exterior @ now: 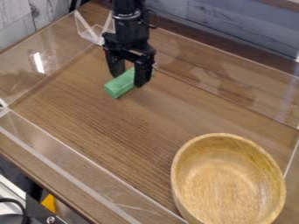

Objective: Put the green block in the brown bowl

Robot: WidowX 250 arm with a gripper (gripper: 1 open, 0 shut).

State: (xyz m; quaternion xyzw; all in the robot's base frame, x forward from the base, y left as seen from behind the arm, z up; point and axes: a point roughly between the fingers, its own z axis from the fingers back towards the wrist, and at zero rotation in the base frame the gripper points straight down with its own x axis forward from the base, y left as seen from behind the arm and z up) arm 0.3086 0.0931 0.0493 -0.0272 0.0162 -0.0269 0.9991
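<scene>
I should next use my gripper to pick up the green block (118,85) by its long sides, and then put it in the brown bowl (229,180).
The green block (118,85) lies flat on the wooden table at the upper left. My gripper (128,77) points straight down over it, open, with one black finger (111,72) at the block's left and the other on its right, straddling its upper end. I cannot tell whether the fingers touch it. The brown bowl (229,180), large and light tan with grain rings, sits empty at the lower right, far from the block.
Clear acrylic walls (47,48) ring the tabletop on the left and front. A grey plank wall (233,22) stands behind. Bare wood (128,149) stretches between the block and the bowl.
</scene>
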